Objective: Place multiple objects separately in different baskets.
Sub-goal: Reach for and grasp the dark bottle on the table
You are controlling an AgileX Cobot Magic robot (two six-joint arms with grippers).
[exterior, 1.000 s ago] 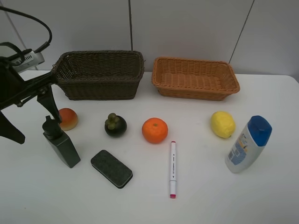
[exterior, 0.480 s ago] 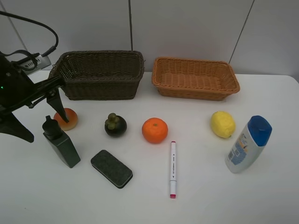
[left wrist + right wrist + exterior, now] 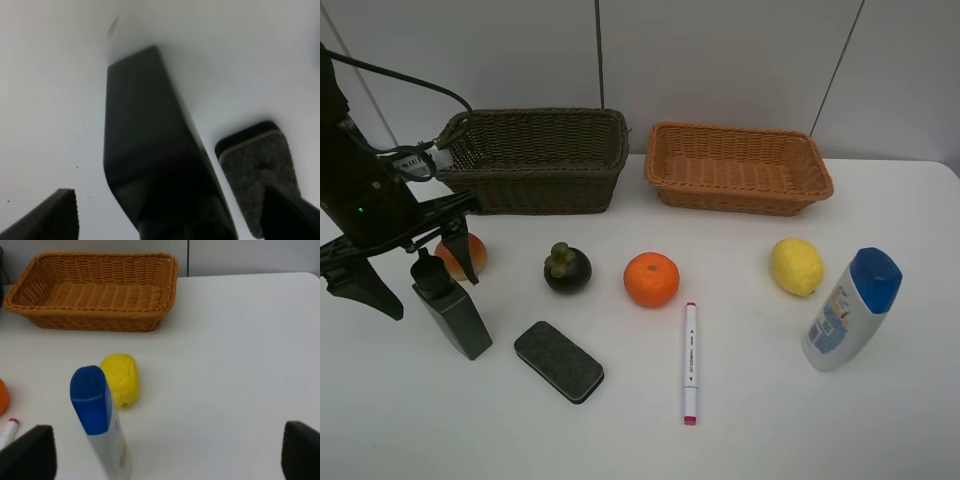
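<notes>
My left gripper needs to lower before it closes on the bottle's body (image 3: 461, 322), because its fingers are still up by the bottle's cap (image 3: 430, 268), short of the body.
My left gripper (image 3: 413, 275) is open, its fingers either side of the cap of the upright dark green bottle (image 3: 453, 312). The bottle fills the left wrist view (image 3: 150, 145), between the fingertips (image 3: 54, 216), with the black eraser (image 3: 260, 172) beside it. The peach (image 3: 476, 251) is partly behind one finger. The mangosteen (image 3: 567, 268), orange (image 3: 651, 279), eraser (image 3: 559, 361), marker (image 3: 690, 362), lemon (image 3: 796, 266) and white blue-capped bottle (image 3: 850, 308) sit on the table. The dark brown basket (image 3: 535, 160) and tan basket (image 3: 738, 168) stand at the back. My right gripper (image 3: 162, 455) is open, out of the high view.
The white table (image 3: 770, 400) ends at a grey wall behind the baskets. The right wrist view shows the blue-capped bottle (image 3: 100, 422), the lemon (image 3: 120, 379) and the tan basket (image 3: 95, 290) ahead of that gripper, with bare table to their right.
My left arm has swung in from the left edge and come down toward the dark green bottle; its open fingers now straddle the cap. Nothing else has moved.
</notes>
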